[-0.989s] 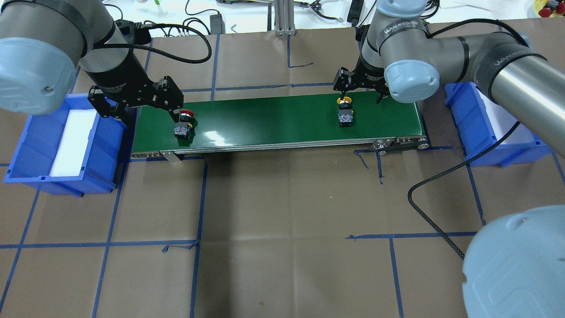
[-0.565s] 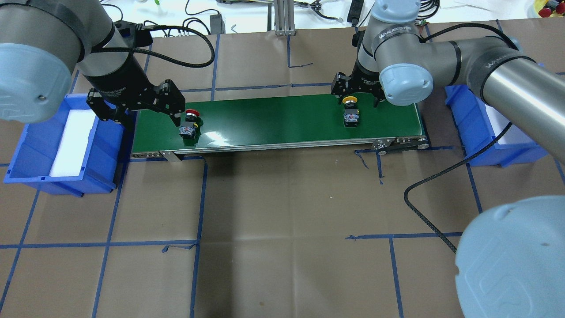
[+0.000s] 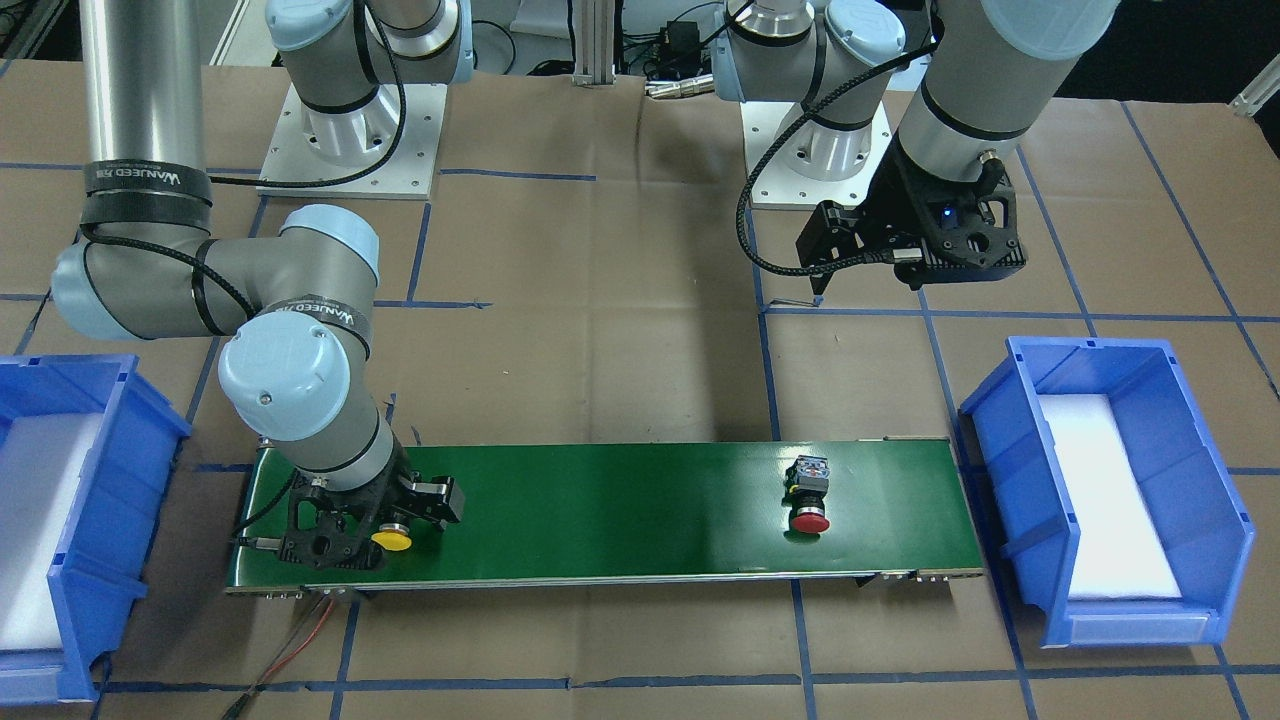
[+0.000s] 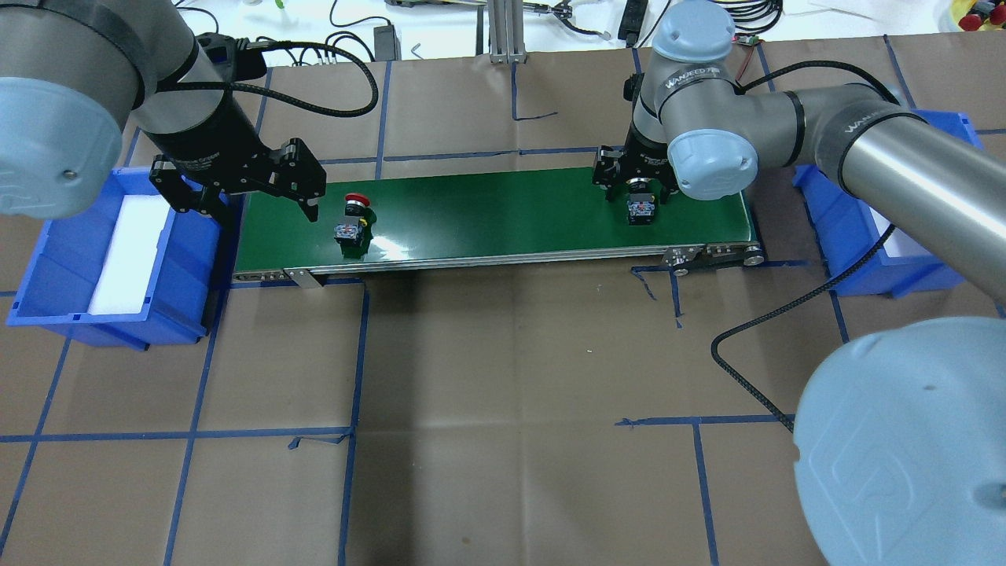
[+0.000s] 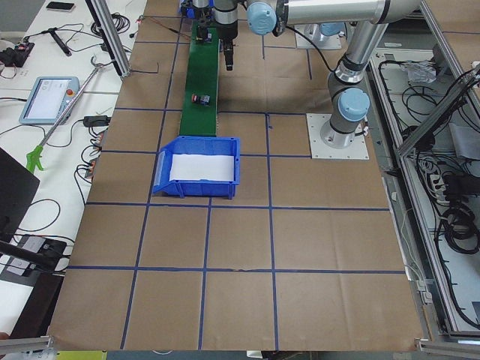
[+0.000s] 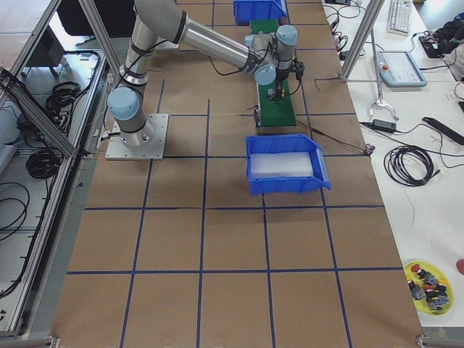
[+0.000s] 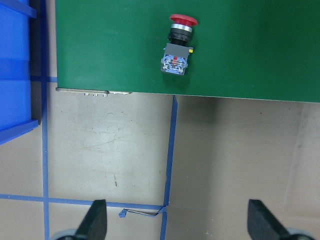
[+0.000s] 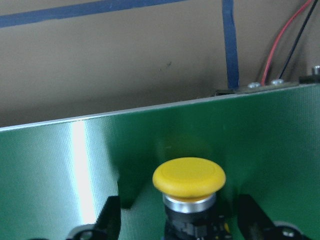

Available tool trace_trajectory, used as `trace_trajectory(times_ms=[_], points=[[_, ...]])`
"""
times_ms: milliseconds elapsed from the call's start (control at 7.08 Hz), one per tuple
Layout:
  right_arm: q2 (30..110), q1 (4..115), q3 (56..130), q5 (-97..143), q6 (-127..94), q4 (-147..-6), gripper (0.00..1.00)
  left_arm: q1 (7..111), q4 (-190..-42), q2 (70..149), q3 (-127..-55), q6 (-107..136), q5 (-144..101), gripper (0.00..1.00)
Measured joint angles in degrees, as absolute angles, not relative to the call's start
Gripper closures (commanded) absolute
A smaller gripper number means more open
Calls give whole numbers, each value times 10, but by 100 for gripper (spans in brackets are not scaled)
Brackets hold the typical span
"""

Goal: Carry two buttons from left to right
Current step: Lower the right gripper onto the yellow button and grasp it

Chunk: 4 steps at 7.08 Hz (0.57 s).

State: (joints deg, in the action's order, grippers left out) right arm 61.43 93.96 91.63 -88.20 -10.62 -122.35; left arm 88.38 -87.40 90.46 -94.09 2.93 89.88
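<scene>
Next, my right gripper grabs the yellow-capped button by its switch body to carry the button to the blue bin.
The red-capped button lies on its side on the left part of the green conveyor belt, and also shows in the front view and the left wrist view. My left gripper is open and empty, raised just left of it, and shows in the left wrist view. The yellow-capped button lies near the belt's right end, also seen in the front view. My right gripper is low over it and open. Its fingers stand either side of the switch body without touching it.
A blue bin with a white liner stands off the belt's left end. A second blue bin stands off the right end, partly behind my right arm. Blue tape lines cross the brown table. A black cable loops near the front right.
Both buttons have ridden the belt a little to the right. My right gripper has followed and come down around the yellow button. My left gripper has stayed by the belt's left end.
</scene>
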Motion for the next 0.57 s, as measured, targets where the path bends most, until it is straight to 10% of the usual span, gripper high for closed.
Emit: trace_trajectory(times_ms=[565], points=[[629,935,902,-888,-50,-1212,99,883,-867,903,-941,29,898,0]])
